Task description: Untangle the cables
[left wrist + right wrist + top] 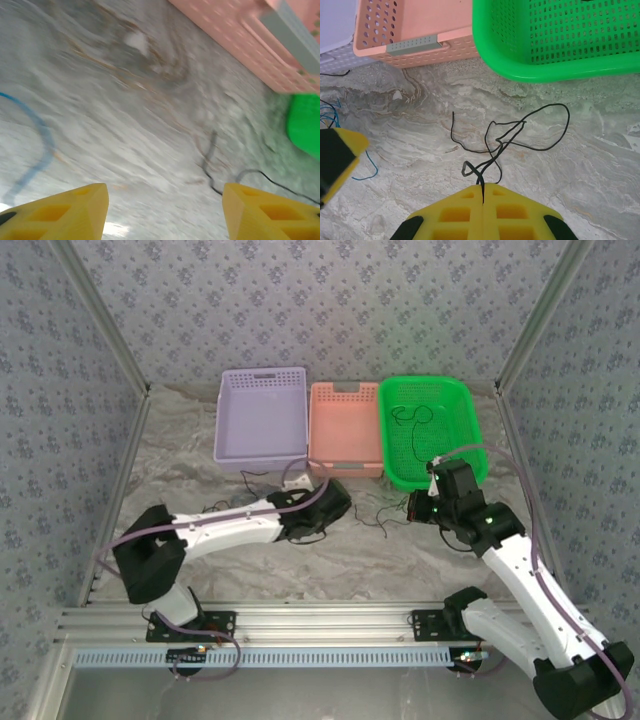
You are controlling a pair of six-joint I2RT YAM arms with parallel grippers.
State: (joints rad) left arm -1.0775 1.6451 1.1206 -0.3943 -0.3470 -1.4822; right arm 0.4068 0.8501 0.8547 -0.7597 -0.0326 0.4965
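The black cable needs its loops untangled. My left gripper should next grip it near its loose end (356, 513) (207, 156), opposite the right gripper's hold.
A thin black cable (520, 135) hangs in loose loops above the marble table, one end pinched between the yellow fingers of my right gripper (482, 192), which is shut on it. In the top view this cable (377, 517) lies between the right gripper (413, 508) and the left gripper (343, 508). The left gripper (165, 215) stands open over bare table in a blurred left wrist view, nothing between its fingers. A blue cable (42, 145) curves to its left and a black strand (212, 167) lies to its right. Blue cable (332, 116) also shows in the right wrist view.
Three baskets stand in a row at the back: purple (262, 420), pink (345, 430) and green (432, 430), the green one with a black cable (410, 414) inside. The left gripper's yellow finger (340, 155) is close on the left of the right wrist view.
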